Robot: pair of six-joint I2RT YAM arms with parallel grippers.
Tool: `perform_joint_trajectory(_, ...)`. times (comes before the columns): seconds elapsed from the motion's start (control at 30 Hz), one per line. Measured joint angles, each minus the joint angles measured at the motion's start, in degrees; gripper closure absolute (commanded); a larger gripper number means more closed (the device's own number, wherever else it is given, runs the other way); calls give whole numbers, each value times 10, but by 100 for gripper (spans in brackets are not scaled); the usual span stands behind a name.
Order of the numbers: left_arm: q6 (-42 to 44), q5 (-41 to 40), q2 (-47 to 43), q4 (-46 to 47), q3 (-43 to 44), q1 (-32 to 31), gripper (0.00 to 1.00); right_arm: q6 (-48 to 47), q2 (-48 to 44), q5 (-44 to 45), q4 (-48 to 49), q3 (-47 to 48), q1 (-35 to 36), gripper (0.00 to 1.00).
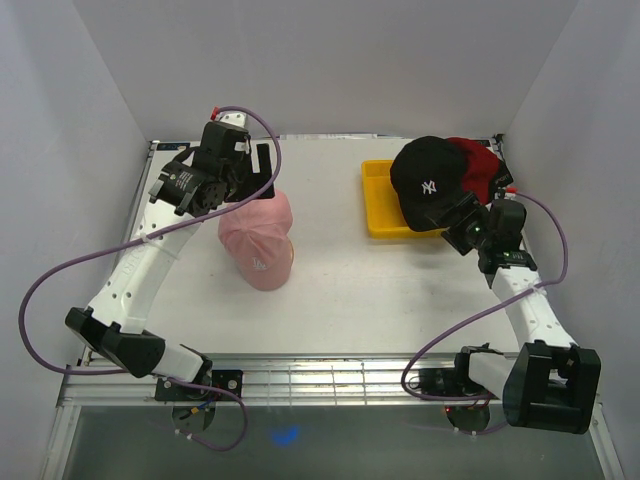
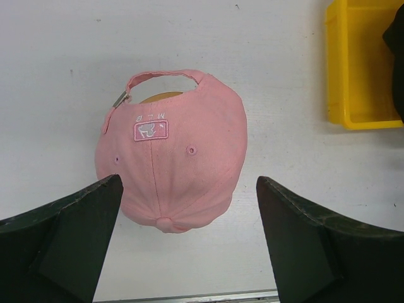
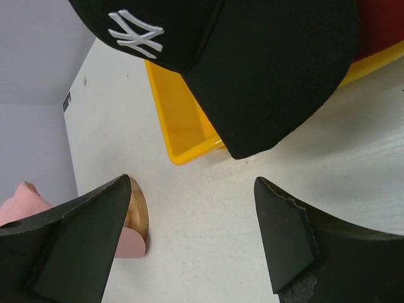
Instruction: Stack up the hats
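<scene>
The black hat's top and its opening need to stay free for stacking, so my right gripper will next pick the hat up by its brim's near edge [image 1: 428,220] [image 3: 266,135].
A pink hat [image 1: 258,240] sits over a wooden stand in the middle left of the table, its back strap facing my left gripper [image 1: 262,185]. That gripper hovers just behind the pink hat [image 2: 170,151], open [image 2: 189,233], with the crown between and below its wide fingers [image 2: 69,240]. A black hat with a white NY logo [image 1: 430,182] lies over the yellow tray [image 1: 378,205], and a red hat [image 1: 480,165] lies behind it. My right gripper [image 1: 452,222] is open [image 3: 192,233] just short of the black hat's brim [image 3: 271,95], holding nothing.
The wooden stand [image 3: 137,208] peeks out under the pink hat [image 3: 22,202]. The yellow tray [image 3: 183,120] stands at the back right, close to the right wall, and its corner shows in the left wrist view [image 2: 363,76]. White walls enclose the table on three sides.
</scene>
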Motion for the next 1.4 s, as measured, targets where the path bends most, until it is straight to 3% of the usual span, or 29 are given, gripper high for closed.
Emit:
perform_joint_trajectory(0.47,3,0,0,-3,0,0,2,42,29,5,95,-54,-18,16)
perform_joint_trajectory(0.77,7,-6,0,-5,0,0,2,86,84,-8,199,-76,-25,28)
perform_joint_trajectory(0.97,7,-12,0,-6,0,0,2,119,125,-25,265,-77,-28,44)
perform_joint_trajectory(1.0,7,-12,0,-6,0,0,2,125,130,-28,276,-77,-28,54)
perform_joint_trajectory(1.2,7,-20,0,-7,-1,0,2,152,139,-47,315,-76,-31,91)
perform_joint_trajectory(1.4,7,-24,-3,-7,-10,0,2,202,145,-82,365,-67,-33,92)
